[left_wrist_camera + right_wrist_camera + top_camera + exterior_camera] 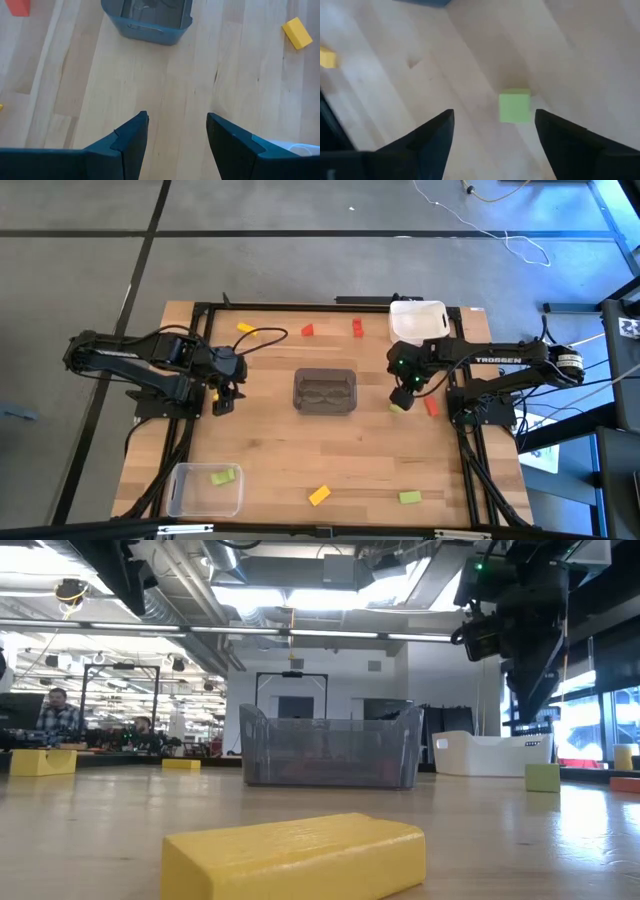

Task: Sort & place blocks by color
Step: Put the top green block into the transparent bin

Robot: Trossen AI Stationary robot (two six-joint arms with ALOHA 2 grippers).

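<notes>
The robot's right gripper needs to pick up the green block by its opposite sides next, to sort it into the clear bin (185, 505) with its matching color.
Small blocks lie scattered on the wooden table: yellow ones (245, 328) (319, 495), red ones (307, 331) (357, 328) (431, 406), and green ones (410, 497) (398, 407). Another green block (223, 476) lies inside the clear bin (185, 505). My right gripper (493, 125) is open and hovers above the green block (514, 105) right of the grey bin, its fingers apart over it without touching. My left gripper (177, 127) is open above bare table left of the grey bin (325, 391).
A grey bin (330, 750) stands in the table's middle, a white bin (418, 319) at the far right, a clear bin at the near left corner. My left arm's black cable (265, 337) loops in the air near the far yellow block. Open wood lies between the bins.
</notes>
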